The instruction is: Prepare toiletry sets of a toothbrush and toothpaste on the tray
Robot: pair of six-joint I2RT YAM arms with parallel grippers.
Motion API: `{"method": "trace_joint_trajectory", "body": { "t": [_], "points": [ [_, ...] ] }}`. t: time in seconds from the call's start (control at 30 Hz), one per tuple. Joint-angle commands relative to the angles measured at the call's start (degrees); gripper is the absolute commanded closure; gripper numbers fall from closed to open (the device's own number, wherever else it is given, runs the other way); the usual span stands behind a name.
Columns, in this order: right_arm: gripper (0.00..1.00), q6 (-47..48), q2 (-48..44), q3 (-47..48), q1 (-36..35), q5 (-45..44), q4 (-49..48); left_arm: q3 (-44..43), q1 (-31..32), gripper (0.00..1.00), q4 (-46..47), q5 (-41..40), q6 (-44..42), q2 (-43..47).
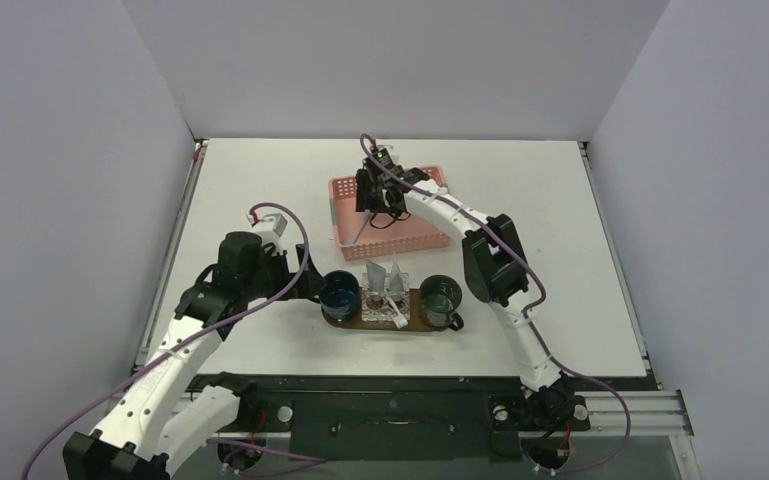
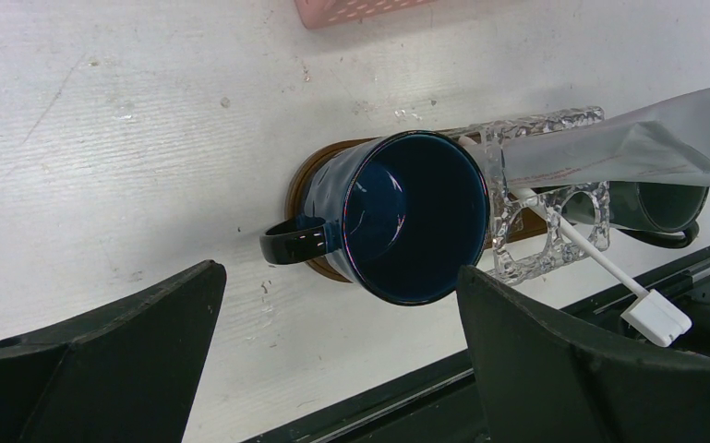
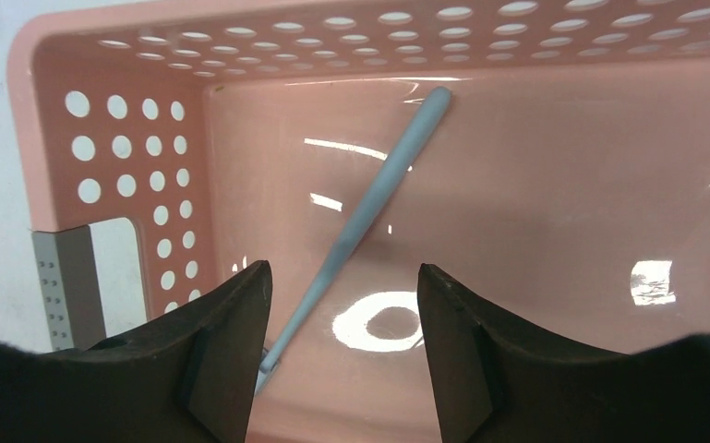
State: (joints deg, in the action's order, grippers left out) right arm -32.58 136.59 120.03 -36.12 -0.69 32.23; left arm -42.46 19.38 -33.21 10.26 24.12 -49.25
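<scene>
The grey toothbrush should be grabbed next by the middle of its handle (image 3: 362, 220) with my right gripper, so the head end stays free for handing over to my left gripper.
The dark brown oval tray (image 1: 360, 318) lies near the front. It bears a dark blue mug (image 1: 340, 290), a green mug (image 1: 440, 296), a clear holder (image 1: 382, 300) with silver toothpaste tubes (image 1: 375, 276) and a white toothbrush (image 1: 397, 318). My left gripper (image 1: 308, 286) is open and empty, just left of the blue mug (image 2: 406, 217). The left wrist view shows the tray's edge (image 2: 297, 185), a toothpaste tube (image 2: 628, 148) and the white toothbrush (image 2: 609, 268). My right gripper (image 1: 375, 203) is open inside the pink basket (image 1: 430, 235), above a grey toothbrush (image 3: 369, 203) that lies between its fingers.
The pink basket's perforated walls (image 3: 129, 166) surround my right gripper. The green mug (image 2: 655, 208) stands right of the clear holder (image 2: 517, 263). The table's black front rail (image 1: 390, 410) runs just near the tray. White walls close in the table on three sides.
</scene>
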Motion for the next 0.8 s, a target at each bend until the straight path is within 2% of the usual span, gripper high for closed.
{"method": "trace_joint_trajectory", "body": {
  "t": [0.0,0.43,0.77],
  "points": [
    [0.44,-1.29,1.16,3.83,-1.29,-2.42,-2.56,-0.97,-0.22,0.04,2.29,0.28,-0.75,0.99],
    [0.43,1.08,6.06,7.87,-3.59,-9.93,1.16,-0.87,-0.22,0.04,2.31,0.42,-0.69,1.19],
    [0.45,3.76,8.85,9.48,-4.13,-10.92,4.27,-0.82,-0.22,0.04,2.3,0.42,-0.67,1.18]
  ]
}}
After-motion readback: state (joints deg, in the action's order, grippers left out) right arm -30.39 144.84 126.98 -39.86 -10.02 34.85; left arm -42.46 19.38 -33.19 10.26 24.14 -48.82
